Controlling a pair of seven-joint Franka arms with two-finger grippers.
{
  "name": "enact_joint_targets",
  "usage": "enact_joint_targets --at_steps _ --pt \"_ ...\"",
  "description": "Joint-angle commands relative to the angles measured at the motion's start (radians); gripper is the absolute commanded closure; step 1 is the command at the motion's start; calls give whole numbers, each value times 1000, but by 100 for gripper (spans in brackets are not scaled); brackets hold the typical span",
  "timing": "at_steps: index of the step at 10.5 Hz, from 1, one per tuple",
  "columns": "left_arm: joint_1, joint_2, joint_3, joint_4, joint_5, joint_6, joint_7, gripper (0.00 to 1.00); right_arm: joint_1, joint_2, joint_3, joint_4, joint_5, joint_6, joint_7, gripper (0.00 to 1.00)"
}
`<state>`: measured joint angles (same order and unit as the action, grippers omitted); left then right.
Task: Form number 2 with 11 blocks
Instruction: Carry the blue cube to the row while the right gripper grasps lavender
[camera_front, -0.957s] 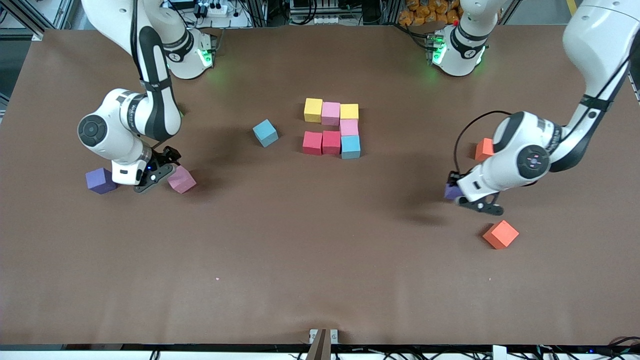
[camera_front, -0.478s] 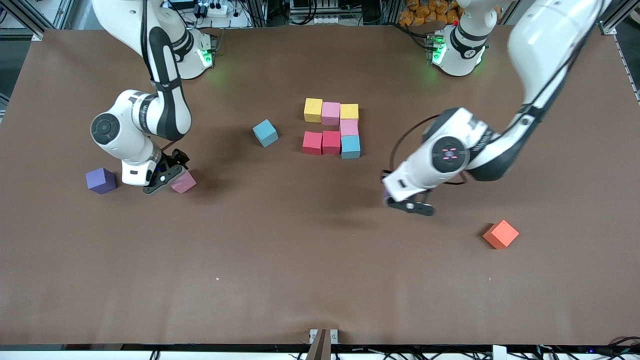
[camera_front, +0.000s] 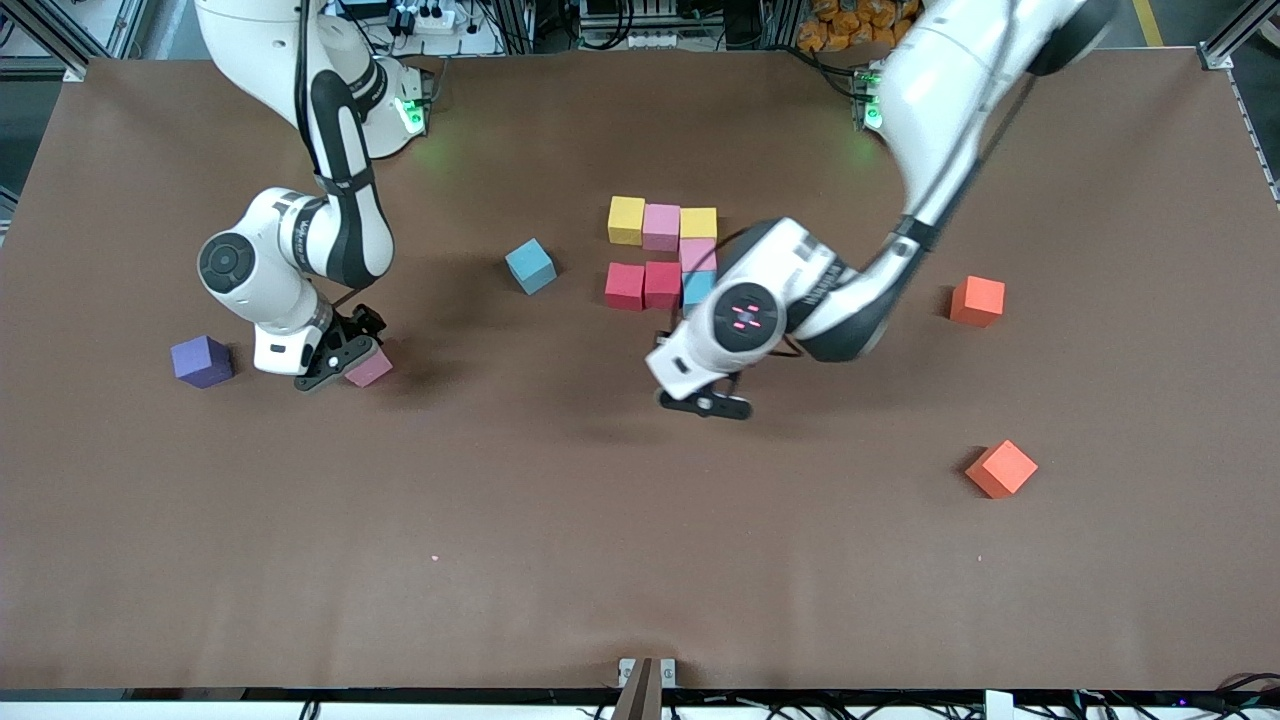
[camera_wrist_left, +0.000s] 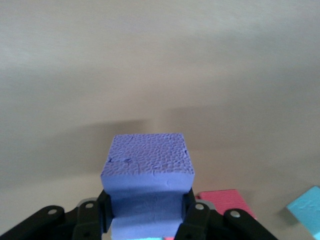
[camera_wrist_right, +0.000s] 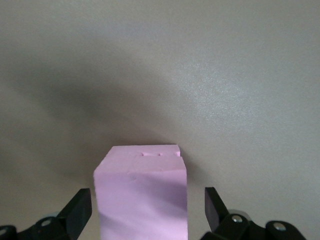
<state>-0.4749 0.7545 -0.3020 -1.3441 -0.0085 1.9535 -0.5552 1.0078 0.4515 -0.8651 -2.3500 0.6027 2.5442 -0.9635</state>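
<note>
The fingers of the robot's right gripper are on either side of the pink block in the right wrist view. The right gripper will close now. Closing now would hold the block.
My left gripper (camera_front: 700, 402) is shut on a purple block (camera_wrist_left: 147, 165) and hangs over bare table just nearer the camera than the partly built number 2. That figure holds a yellow (camera_front: 626, 219), pink (camera_front: 661, 226) and yellow block (camera_front: 698, 222) in a row, a pink block (camera_front: 698, 254) below, then two red blocks (camera_front: 643, 284) and a light blue one (camera_front: 700, 288). My right gripper (camera_front: 345, 356) stands open around a loose pink block (camera_front: 370, 368), its fingers (camera_wrist_right: 80, 210) clear of both sides.
A loose light blue block (camera_front: 530, 265) lies beside the figure toward the right arm's end. Another purple block (camera_front: 201, 360) sits by the right gripper. Two orange blocks (camera_front: 977, 300) (camera_front: 1001, 468) lie toward the left arm's end.
The left arm has swept from its own end of the table to the middle with the purple block, uncovering an orange block. The right gripper has settled lower around the pink block.
</note>
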Motion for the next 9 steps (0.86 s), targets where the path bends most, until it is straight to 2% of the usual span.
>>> enact_joint_targets --at_steps 1,3,5,6,7,8,9 --pt "-88 69 72 107 -59 -28 -15 70 -60 6 47 3 26 24 -26 0" --pt "-131 124 73 178 -57 -28 -76 70 -60 6 48 3 26 24 -26 0" --pt "-165 167 73 206 -57 -1 -126 70 -60 6 49 3 26 24 -26 0" --pt "-177 170 73 206 -57 14 -178 70 -60 6 48 3 28 24 -24 24" --pt "-180 172 73 206 -57 30 -222 70 -60 4 49 6 28 21 -21 60" --pt "-188 175 75 204 -57 42 -227 70 -60 3 49 8 29 15 -20 83" --pt "-189 180 77 203 -57 42 -227 69 -58 -7 48 21 43 -1 -15 87"
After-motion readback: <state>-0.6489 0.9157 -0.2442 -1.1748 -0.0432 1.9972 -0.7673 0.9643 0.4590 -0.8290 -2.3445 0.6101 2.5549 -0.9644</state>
